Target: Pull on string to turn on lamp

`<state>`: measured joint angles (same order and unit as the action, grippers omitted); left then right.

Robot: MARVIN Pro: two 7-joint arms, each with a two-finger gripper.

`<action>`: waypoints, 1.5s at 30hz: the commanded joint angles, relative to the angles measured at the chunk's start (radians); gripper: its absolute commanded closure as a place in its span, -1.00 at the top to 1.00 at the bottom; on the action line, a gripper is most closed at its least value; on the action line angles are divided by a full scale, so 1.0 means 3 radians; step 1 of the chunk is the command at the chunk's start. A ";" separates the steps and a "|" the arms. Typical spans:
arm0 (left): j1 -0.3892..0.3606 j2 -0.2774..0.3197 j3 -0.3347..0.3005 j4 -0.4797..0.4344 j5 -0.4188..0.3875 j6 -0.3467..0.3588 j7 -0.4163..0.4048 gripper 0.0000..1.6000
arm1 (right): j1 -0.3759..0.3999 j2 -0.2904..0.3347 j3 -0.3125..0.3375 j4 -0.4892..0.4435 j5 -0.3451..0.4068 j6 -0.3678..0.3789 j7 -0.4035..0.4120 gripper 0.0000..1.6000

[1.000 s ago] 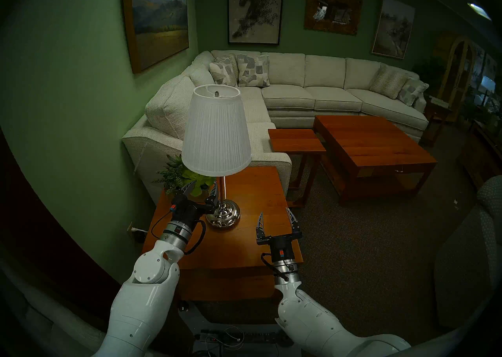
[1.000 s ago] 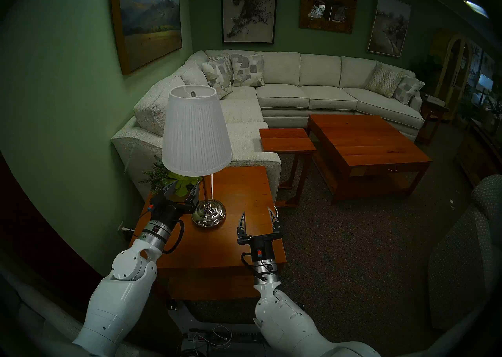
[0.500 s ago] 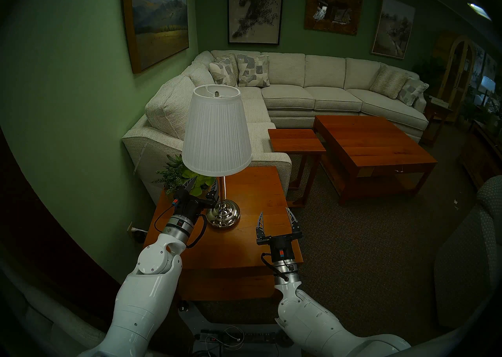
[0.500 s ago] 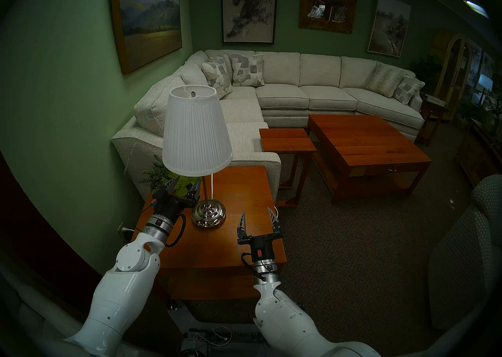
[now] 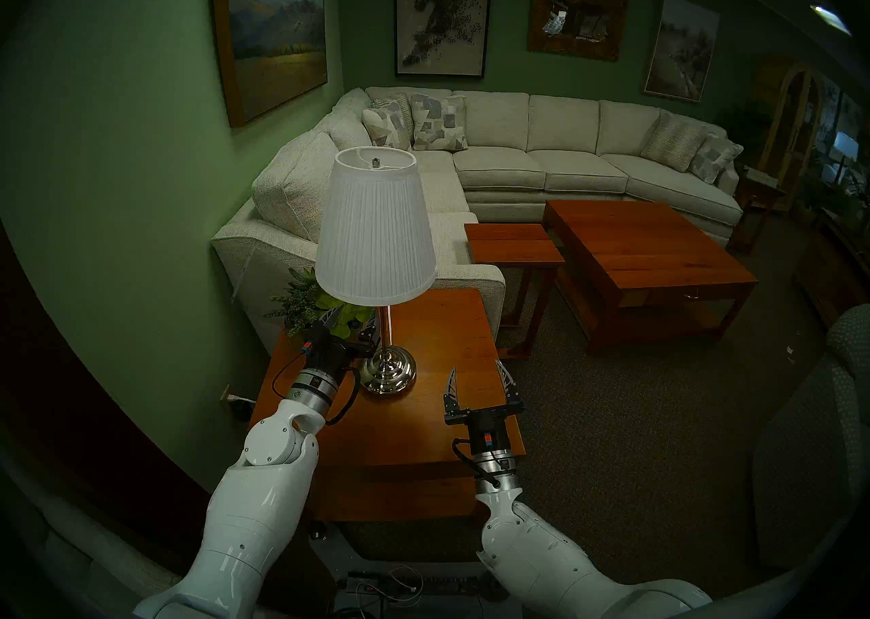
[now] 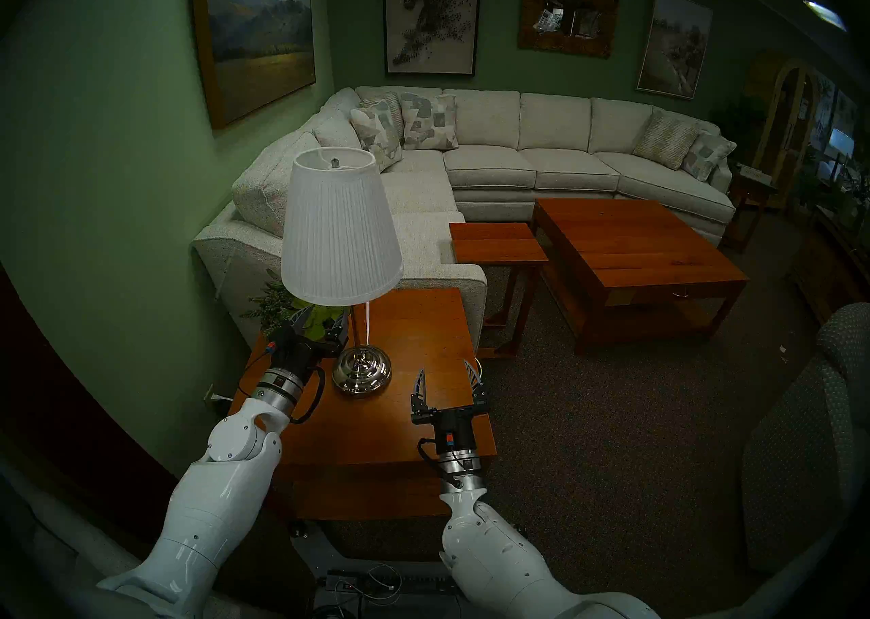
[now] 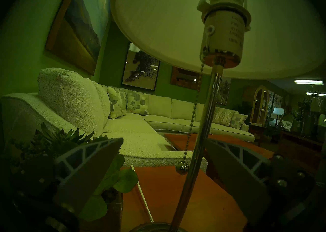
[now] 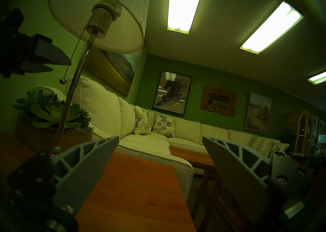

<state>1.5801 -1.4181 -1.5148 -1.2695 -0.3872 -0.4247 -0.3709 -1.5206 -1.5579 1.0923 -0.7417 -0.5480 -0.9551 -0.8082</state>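
Observation:
Next, the left gripper grabs the thin pull chain by the small ball at its end to turn on the lamp.
The lamp stands unlit on the wooden end table, with a white pleated shade, chrome pole and ribbed chrome base. The string is a thin bead chain with a small ball at its end; it hangs from the socket just left of the pole. My left gripper is open under the shade's rim, with the chain and the pole both showing between its fingers, neither touched. The right wrist view shows the chain just beyond the left gripper's tips. My right gripper is open and empty over the table's right side.
A potted succulent in a glass box stands behind the left gripper at the table's back left. The cream sofa's arm is right behind the table. The green wall is on the left. A small side table and a coffee table stand farther right.
My left arm has moved forward, carrying the open left gripper closer to the pole and under the shade. The right arm and the lamp have not moved.

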 commanded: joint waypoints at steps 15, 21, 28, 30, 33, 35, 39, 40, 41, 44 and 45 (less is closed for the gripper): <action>-0.0382 0.0005 -0.0015 0.0246 0.0014 -0.0199 -0.0144 1.00 | 0.0059 -0.0006 0.0004 -0.0080 -0.0010 -0.0016 -0.0009 1.00; -0.0429 0.0018 -0.0032 0.0325 0.0010 -0.0246 -0.0171 1.00 | 0.0059 -0.0006 0.0004 -0.0081 -0.0010 -0.0016 -0.0009 1.00; -0.0494 0.0045 -0.0041 0.0492 0.0002 -0.0308 -0.0219 1.00 | 0.0057 -0.0005 0.0004 -0.0083 -0.0011 -0.0016 -0.0009 1.00; -0.0512 0.0045 -0.0045 0.0505 -0.0021 -0.0308 -0.0240 1.00 | 0.0058 -0.0006 0.0004 -0.0082 -0.0011 -0.0016 -0.0009 1.00; -0.0528 0.0038 -0.0045 0.0513 -0.0066 -0.0315 -0.0295 1.00 | 0.0059 -0.0006 0.0004 -0.0079 -0.0010 -0.0016 -0.0009 1.00; -0.0526 0.0028 -0.0037 0.0500 -0.0091 -0.0327 -0.0334 1.00 | 0.0059 -0.0007 0.0004 -0.0078 -0.0010 -0.0016 -0.0009 1.00; -0.0526 0.0008 -0.0029 0.0462 -0.0120 -0.0324 -0.0366 1.00 | 0.0060 -0.0007 0.0004 -0.0078 -0.0010 -0.0016 -0.0009 1.00; -0.0533 0.0005 -0.0025 0.0462 -0.0122 -0.0321 -0.0371 1.00 | 0.0060 -0.0007 0.0004 -0.0077 -0.0010 -0.0016 -0.0009 1.00; -0.0542 0.0000 -0.0021 0.0468 -0.0124 -0.0321 -0.0382 1.00 | 0.0060 -0.0007 0.0004 -0.0078 -0.0010 -0.0016 -0.0009 1.00; -0.0574 -0.0007 -0.0008 0.0509 -0.0097 -0.0307 -0.0378 1.00 | 0.0059 -0.0006 0.0004 -0.0079 -0.0011 -0.0016 -0.0009 1.00; -0.0587 -0.0006 -0.0009 0.0532 -0.0095 -0.0305 -0.0381 1.00 | 0.0059 -0.0006 0.0004 -0.0080 -0.0011 -0.0016 -0.0009 1.00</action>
<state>1.4625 -1.4110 -1.5231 -1.0954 -0.4121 -0.5015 -0.4731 -1.5206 -1.5580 1.0923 -0.7417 -0.5484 -0.9551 -0.8087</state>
